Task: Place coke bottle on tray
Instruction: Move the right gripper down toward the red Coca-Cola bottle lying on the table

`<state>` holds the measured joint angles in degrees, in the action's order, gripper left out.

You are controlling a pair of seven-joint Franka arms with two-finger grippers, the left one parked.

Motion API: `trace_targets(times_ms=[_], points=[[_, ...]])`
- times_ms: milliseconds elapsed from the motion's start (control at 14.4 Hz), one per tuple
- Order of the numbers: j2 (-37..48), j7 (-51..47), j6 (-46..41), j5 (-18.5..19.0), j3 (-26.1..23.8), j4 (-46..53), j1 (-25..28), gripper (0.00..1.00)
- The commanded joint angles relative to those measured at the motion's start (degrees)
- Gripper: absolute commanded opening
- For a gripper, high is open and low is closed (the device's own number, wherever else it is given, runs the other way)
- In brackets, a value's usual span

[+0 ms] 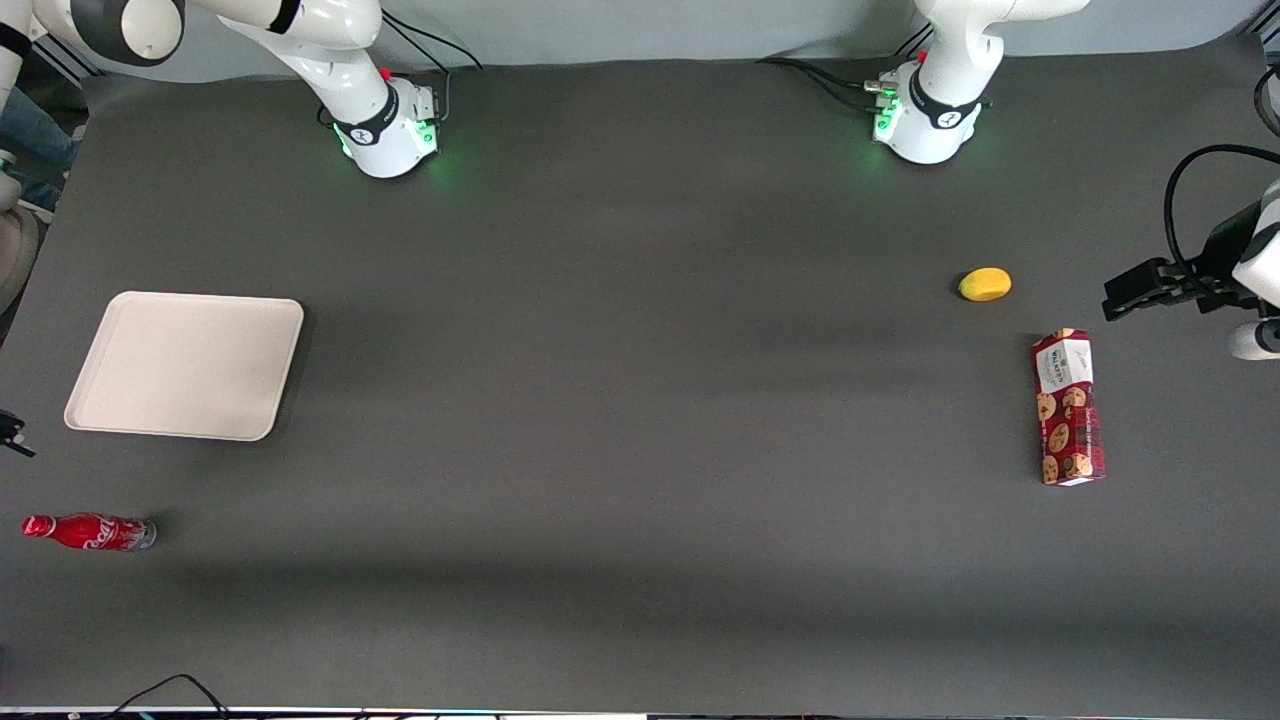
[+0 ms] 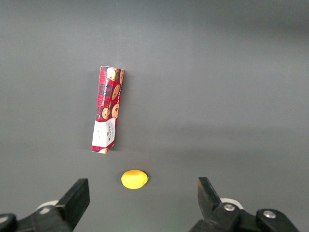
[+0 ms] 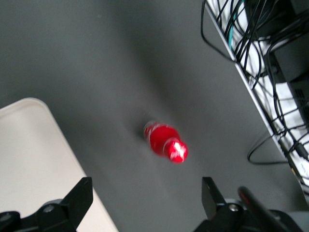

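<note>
My right gripper is to grab the bottle by its end with the cap next, to place the coke bottle on the tray.
The coke bottle is small and red with a white logo and a silvery base. It stands on the dark table near the working arm's end, nearer to the front camera than the tray. The tray is flat and off-white with nothing on it. In the right wrist view the coke bottle shows blurred from above, cap toward the camera, beside a corner of the tray. My right gripper hangs above the table close to the bottle. It is open and holds nothing, and the bottle lies ahead of its fingers, apart from them.
A red cookie box lies flat toward the parked arm's end, with a small yellow fruit beside it. The same box and fruit show in the left wrist view. The table edge with tangled cables runs close to the bottle.
</note>
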<state>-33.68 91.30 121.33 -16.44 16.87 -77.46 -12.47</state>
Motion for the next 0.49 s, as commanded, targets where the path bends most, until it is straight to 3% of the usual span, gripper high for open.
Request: trace_targets(times_ms=[0,417], points=[[-4.8,3.17,3.11,-3.07,-1.04,2.92,-0.1,1.0],[-6.13,5.37,5.41,-3.07,-2.45,3.19,-0.89,1.0]])
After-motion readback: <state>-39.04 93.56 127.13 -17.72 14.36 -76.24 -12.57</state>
